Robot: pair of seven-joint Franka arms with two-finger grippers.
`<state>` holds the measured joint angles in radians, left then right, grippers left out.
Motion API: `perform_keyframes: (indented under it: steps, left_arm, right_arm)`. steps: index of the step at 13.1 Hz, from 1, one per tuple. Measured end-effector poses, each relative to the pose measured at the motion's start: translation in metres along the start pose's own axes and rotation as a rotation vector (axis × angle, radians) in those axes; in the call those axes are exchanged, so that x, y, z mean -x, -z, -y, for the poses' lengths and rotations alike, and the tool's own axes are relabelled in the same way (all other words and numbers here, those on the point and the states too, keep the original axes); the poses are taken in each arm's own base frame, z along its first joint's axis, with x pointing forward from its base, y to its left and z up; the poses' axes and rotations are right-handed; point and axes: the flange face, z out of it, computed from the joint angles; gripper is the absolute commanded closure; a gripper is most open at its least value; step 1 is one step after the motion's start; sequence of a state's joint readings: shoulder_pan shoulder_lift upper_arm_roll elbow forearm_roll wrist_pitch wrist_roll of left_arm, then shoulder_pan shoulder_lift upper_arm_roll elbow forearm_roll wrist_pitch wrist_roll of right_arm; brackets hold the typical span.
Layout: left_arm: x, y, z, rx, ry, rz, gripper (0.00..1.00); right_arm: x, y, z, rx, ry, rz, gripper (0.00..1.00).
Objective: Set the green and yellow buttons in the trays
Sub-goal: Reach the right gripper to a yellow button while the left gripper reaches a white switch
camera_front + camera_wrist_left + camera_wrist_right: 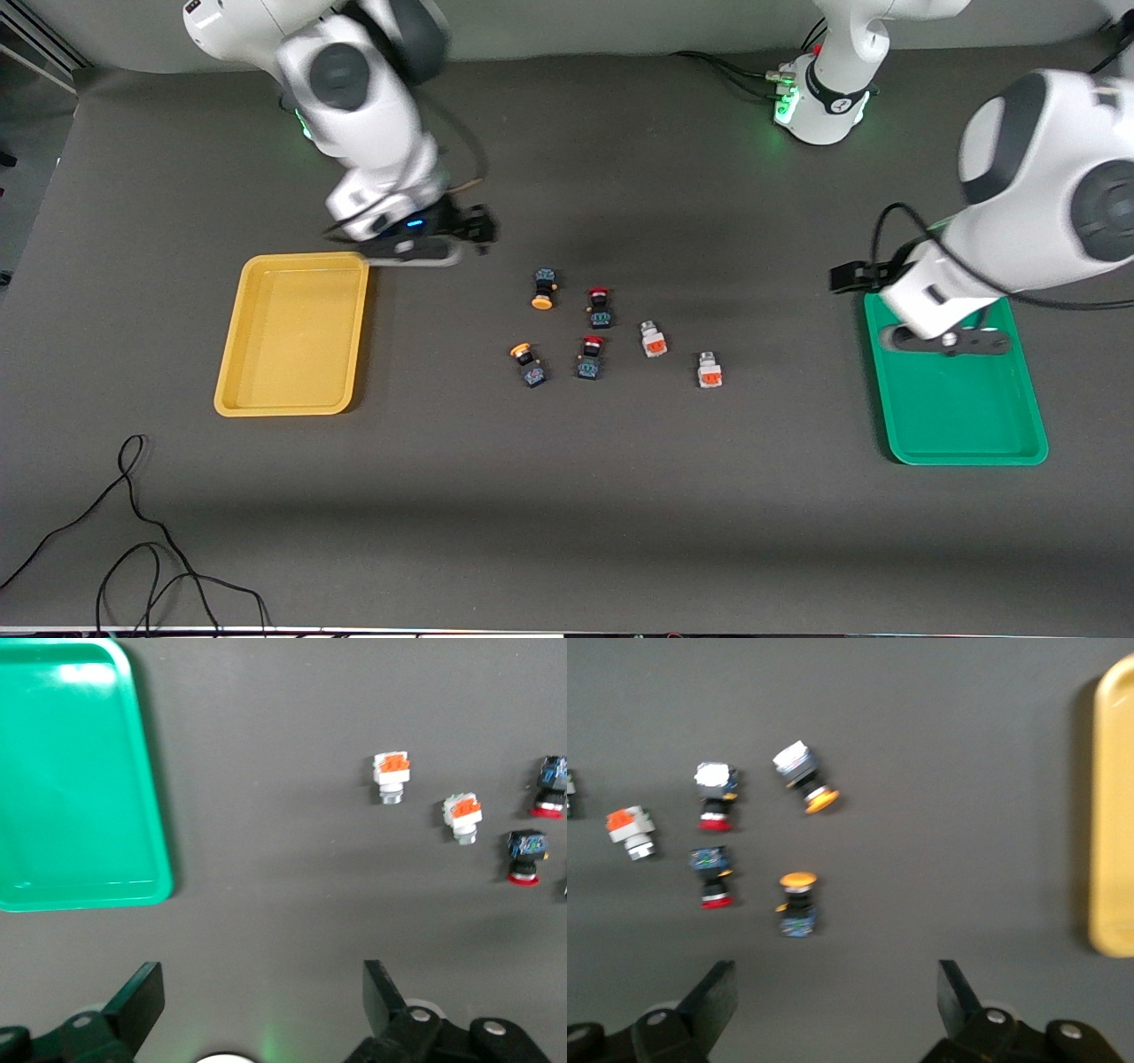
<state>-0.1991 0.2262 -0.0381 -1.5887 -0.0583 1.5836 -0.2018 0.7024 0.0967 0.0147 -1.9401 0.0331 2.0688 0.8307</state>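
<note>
A yellow-capped button should go in the yellow tray (292, 337), so my right gripper will next pick the button up by its black body (545, 288).
Two yellow-capped buttons (543, 288) (528, 363) and two white-grey buttons with orange blocks (654, 338) (709, 369) lie mid-table. The yellow tray (292, 337) lies toward the right arm's end and the green tray (966, 416) toward the left arm's end; both hold nothing. My right gripper (474, 229) is open and empty, above the table between the yellow tray and the buttons. My left gripper (852, 276) is open and empty, above the table at the green tray's corner. The left wrist view shows the open gripper (264, 1001), the green tray (71, 780) and both white-grey buttons (391, 775) (463, 815). The right wrist view shows the open gripper (837, 1001), both yellow-capped buttons (806, 780) (797, 899) and the yellow tray (1116, 815).
Two red-capped black switches (600, 306) (591, 356) lie among the buttons, between the yellow-capped and the white-grey ones. A black cable (133, 532) loops on the table near the front edge at the right arm's end.
</note>
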Motion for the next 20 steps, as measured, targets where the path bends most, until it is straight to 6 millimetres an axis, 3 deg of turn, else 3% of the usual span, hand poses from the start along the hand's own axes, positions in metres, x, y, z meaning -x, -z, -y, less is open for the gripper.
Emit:
perform_keyframes:
  steps: [2,4,7,12,15,17,18,19,20]
  left_arm:
    - [-0.014,-0.031,-0.032,-0.008,0.038,0.011,0.00]
    - [-0.029,-0.066,-0.065,-0.016,0.066,0.008,0.00]
    - [-0.047,-0.114,-0.094,-0.025,0.056,0.009,0.00]
    - [-0.071,-0.196,-0.129,-0.029,0.020,-0.003,0.00]
    - [-0.081,-0.232,-0.137,-0.028,0.014,-0.011,0.00]
    - [-0.088,-0.258,-0.135,-0.017,0.019,-0.042,0.00]
    - [-0.090,-0.274,-0.133,-0.009,0.022,-0.067,0.00]
    - [-0.089,-0.290,-0.130,-0.001,0.024,-0.090,0.00]
    - [-0.088,-0.302,-0.128,0.003,0.025,-0.102,0.08]
  right_arm:
    - [0.028,-0.019,0.042,0.008,-0.052,-0.001,0.00]
    - [0.032,-0.029,0.057,0.023,-0.061,-0.005,0.00]
    - [0.019,-0.063,0.052,0.054,-0.064,-0.018,0.00]
    - [0.010,-0.174,0.056,0.074,-0.061,-0.048,0.00]
    - [0.019,-0.231,0.058,0.083,-0.061,-0.042,0.00]
    - [0.026,-0.248,0.060,0.094,-0.057,-0.033,0.02]
    - [0.027,-0.252,0.060,0.091,-0.057,-0.034,0.04]
    - [0.027,-0.255,0.060,0.090,-0.057,-0.034,0.15]
    - [0.027,-0.259,0.059,0.091,-0.057,-0.033,0.36]
